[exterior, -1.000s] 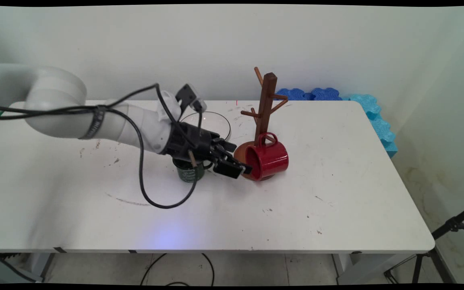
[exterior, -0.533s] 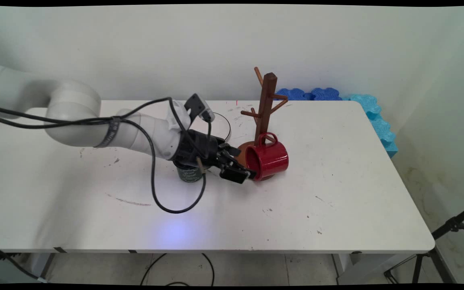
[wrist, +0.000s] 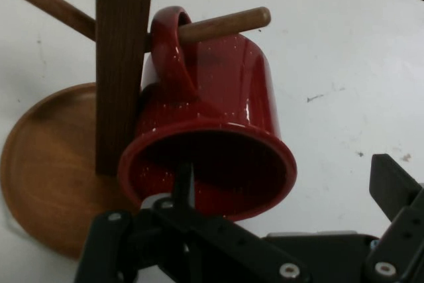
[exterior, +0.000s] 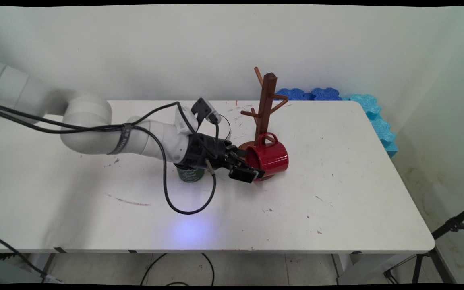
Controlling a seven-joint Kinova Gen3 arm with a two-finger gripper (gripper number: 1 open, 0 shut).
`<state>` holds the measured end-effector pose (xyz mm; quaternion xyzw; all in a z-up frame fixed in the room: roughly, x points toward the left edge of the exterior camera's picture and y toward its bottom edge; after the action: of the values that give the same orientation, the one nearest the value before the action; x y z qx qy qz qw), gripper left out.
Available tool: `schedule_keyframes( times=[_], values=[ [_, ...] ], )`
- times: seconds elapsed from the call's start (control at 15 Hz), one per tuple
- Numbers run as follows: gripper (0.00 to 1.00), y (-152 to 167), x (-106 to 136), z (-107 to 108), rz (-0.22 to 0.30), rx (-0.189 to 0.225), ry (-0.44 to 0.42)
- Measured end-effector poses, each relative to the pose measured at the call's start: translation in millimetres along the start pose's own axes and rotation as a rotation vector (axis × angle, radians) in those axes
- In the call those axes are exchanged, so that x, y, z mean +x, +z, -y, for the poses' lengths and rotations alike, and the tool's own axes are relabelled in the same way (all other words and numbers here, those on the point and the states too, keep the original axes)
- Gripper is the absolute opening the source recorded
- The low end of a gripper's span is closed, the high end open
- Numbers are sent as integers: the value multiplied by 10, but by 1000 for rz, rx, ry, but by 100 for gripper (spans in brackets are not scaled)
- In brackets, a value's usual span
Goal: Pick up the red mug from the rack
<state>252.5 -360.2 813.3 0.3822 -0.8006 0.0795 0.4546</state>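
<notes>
The red mug is on the wooden peg [wrist: 228, 24]. My gripper next needs to grab the mug by its rim [wrist: 286, 158] to lift it off, with the mug's handle free.
A red mug [exterior: 270, 157] hangs by its handle on a low peg of the brown wooden mug tree [exterior: 265, 108], its mouth facing left toward my gripper [exterior: 254, 169]. My gripper is open at the mug's rim. In the hand view the red mug [wrist: 218, 91] fills the centre, with the peg through its handle and the tree's post [wrist: 122, 64] to the left. One finger [wrist: 183, 187] reaches into the mug's mouth and the other finger [wrist: 392, 185] stands well outside its wall. A dark green mug [exterior: 190, 174] stands upright under my wrist, partly hidden.
The tree's round wooden base [wrist: 46, 164] lies under the red mug. A white plate with a dark rim [exterior: 226, 127] sits behind my wrist, mostly hidden. Blue foam pieces [exterior: 373, 117] lie along the table's far right corner. A tripod leg [exterior: 449, 225] stands off the right edge.
My arm has moved slightly to the right and down, keeping the open gripper at the red mug's mouth. The red mug and tree have not moved.
</notes>
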Motion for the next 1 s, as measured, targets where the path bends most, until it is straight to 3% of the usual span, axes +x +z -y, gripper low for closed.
schedule_keyframes(
  times=[1.0],
  values=[
    [100,346,-173,28,-82,-28,-106]
  ],
)
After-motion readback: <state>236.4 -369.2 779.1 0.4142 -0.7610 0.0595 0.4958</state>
